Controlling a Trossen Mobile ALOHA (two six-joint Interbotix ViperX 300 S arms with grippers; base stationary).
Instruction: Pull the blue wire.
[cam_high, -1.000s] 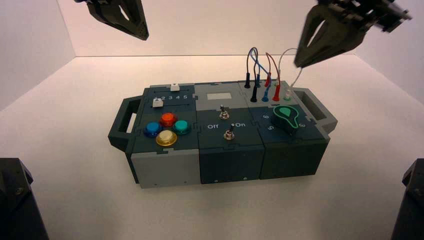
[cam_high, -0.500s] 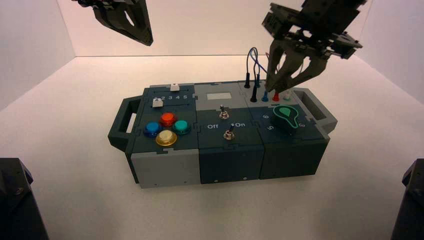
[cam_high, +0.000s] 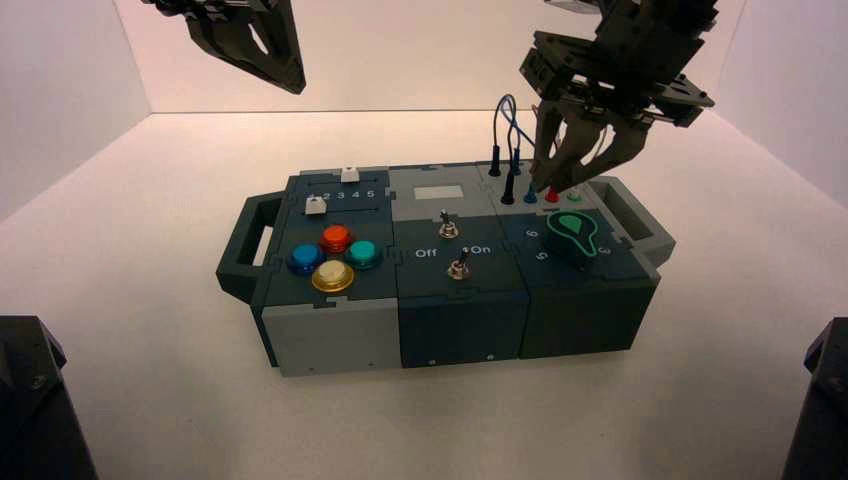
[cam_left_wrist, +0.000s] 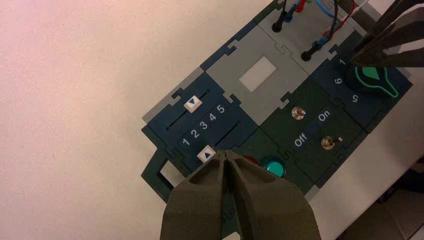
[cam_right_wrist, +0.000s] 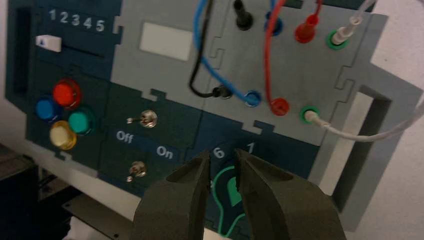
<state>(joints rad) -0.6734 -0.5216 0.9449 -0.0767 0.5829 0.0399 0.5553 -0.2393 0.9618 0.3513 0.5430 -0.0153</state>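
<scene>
The red and dark plugs stand close on both sides, so to pull the blue wire, my right gripper next needs to pinch its slim near plug (cam_high: 530, 193).
The blue wire (cam_high: 505, 104) loops above the back right of the box (cam_high: 330, 340), with slim blue plugs in two sockets. The right wrist view shows it plainly (cam_right_wrist: 200, 35), with one plug (cam_right_wrist: 252, 97) in the nearer socket row and the other (cam_right_wrist: 274, 22) in the farther row. My right gripper (cam_high: 558, 183) hangs low over the socket panel, just beside the blue, red and dark plugs. In its own view my right gripper (cam_right_wrist: 222, 155) is narrowly open and empty, above the green knob (cam_right_wrist: 227, 192). My left gripper (cam_high: 280, 60) is shut and empty, parked high at the back left.
A red wire (cam_right_wrist: 267, 60), a dark wire (cam_right_wrist: 197, 75) and a white wire (cam_right_wrist: 350, 132) are plugged beside the blue one. Two toggle switches (cam_high: 450, 228), several coloured buttons (cam_high: 335, 238) and two sliders (cam_left_wrist: 192, 103) fill the box's middle and left.
My right gripper swung from high at the right down and left, turning over the wire sockets, and now sits slightly lower. The left arm has barely moved.
</scene>
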